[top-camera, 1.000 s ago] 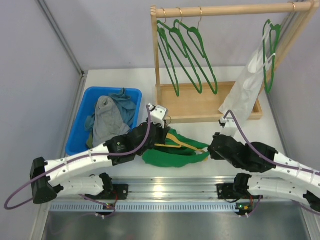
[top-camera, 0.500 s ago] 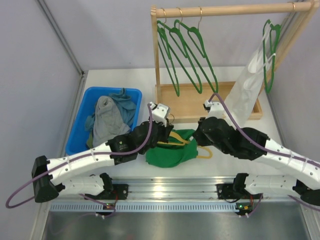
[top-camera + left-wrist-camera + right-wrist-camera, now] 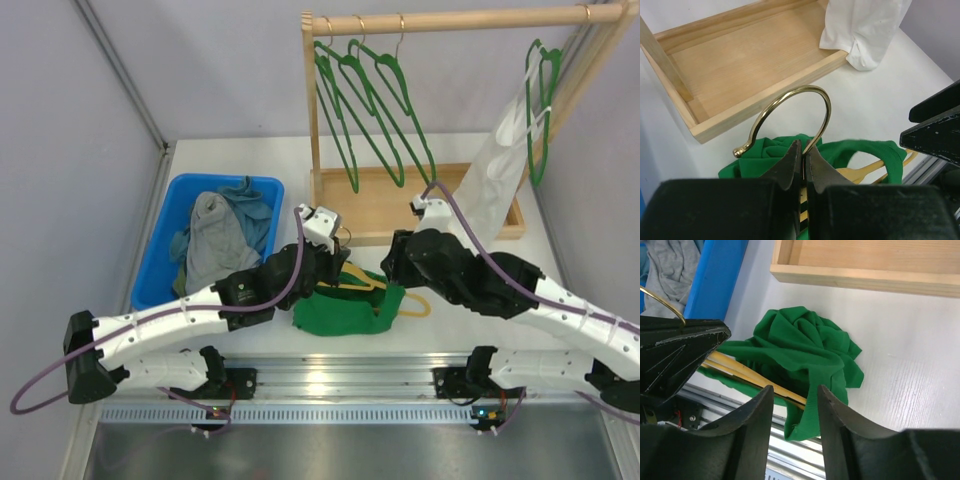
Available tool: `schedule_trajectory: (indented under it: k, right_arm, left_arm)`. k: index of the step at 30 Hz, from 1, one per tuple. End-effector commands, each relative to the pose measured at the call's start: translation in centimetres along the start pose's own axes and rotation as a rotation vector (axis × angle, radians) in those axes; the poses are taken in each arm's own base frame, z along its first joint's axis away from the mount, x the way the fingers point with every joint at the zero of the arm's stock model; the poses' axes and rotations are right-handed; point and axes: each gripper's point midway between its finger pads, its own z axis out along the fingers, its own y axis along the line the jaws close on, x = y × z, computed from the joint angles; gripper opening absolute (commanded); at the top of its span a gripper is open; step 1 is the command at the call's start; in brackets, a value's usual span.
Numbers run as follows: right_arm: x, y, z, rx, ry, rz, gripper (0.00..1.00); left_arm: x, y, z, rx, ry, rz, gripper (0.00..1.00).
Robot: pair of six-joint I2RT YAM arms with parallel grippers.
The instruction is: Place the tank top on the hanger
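My right gripper grabs the yellow hanger by its bar [image 3: 365,277] beside the brass hook next, so the hook stays free to go over the rack's wooden rail.
The bright green tank top [image 3: 345,308] lies bunched on the table near the front edge, with the yellow hanger [image 3: 405,303] running through it. My left gripper [image 3: 330,262] is shut on the base of the hanger's brass hook [image 3: 812,97]. The tank top also shows in the left wrist view [image 3: 860,150]. My right gripper [image 3: 794,392] is open just above the tank top [image 3: 800,347]. A green strap [image 3: 827,400] and the yellow hanger bar [image 3: 747,374] lie between its fingers, untouched.
A wooden rack with a tray base [image 3: 415,205] stands behind, with dark green hangers [image 3: 375,100] on its rail and a white garment [image 3: 495,165] at the right. A blue bin [image 3: 165,245] of grey and teal clothes stands at the left.
My right gripper moved up and a little left from over the tank top's right end. The tank top went from spread out to bunched up, and one yellow hanger end now pokes out at the right.
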Motion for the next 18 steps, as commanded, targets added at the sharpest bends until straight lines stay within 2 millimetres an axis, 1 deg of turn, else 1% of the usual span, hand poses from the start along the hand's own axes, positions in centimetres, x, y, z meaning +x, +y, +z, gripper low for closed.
schedule_trajectory:
  k: [1, 3, 5, 7, 8, 9, 11, 12, 13, 15, 16, 18]
  right_arm:
    - [-1.7, -0.9, -1.3, 0.004, -0.060, 0.034, 0.41]
    - [-1.6, -1.1, -1.4, 0.004, -0.059, 0.030, 0.44]
    - [-1.3, -1.2, -1.4, -0.007, -0.052, 0.012, 0.43]
    - [-0.7, -0.1, -1.1, -0.064, -0.032, -0.018, 0.40]
    - [-0.6, 0.2, -1.1, -0.088, -0.027, -0.062, 0.39]
    - [-0.6, 1.3, -1.2, -0.148, -0.021, -0.078, 0.39]
    - [0.0, 2.1, -1.3, -0.222, -0.018, -0.152, 0.39]
    - [-1.0, 3.2, -1.8, -0.291, -0.069, -0.147, 0.40]
    - [-0.5, 3.4, -1.7, -0.320, -0.070, -0.171, 0.40]
    - [-0.9, 4.4, -2.4, -0.400, -0.107, -0.222, 0.41]
    - [-1.3, 5.0, -2.4, -0.434, -0.133, -0.232, 0.42]
    - [-1.4, 5.8, -2.6, -0.477, -0.153, -0.286, 0.44]
  left_arm:
    - [-5.2, -1.1, -1.1, 0.035, -0.145, -0.079, 0.00]
    - [-5.3, -1.2, -1.1, 0.037, -0.146, -0.078, 0.00]
    - [-5.1, -1.3, -1.0, 0.040, -0.138, -0.075, 0.00]
    - [-5.0, -1.5, -0.9, 0.046, -0.135, -0.079, 0.00]
    - [-5.1, -1.6, -0.9, 0.051, -0.135, -0.081, 0.00]
    - [-5.2, -1.7, -0.9, 0.055, -0.136, -0.083, 0.00]
    - [-5.7, -2.2, -1.1, 0.080, -0.140, -0.086, 0.00]
    - [-5.9, -2.3, -1.2, 0.090, -0.141, -0.087, 0.00]
    - [-6.0, -2.5, -1.4, 0.099, -0.137, -0.085, 0.00]
    - [-6.7, -2.9, -1.9, 0.124, -0.144, -0.091, 0.00]
    - [-6.8, -3.0, -2.1, 0.132, -0.145, -0.088, 0.00]
    - [-7.1, -3.6, -2.4, 0.166, -0.139, -0.085, 0.00]
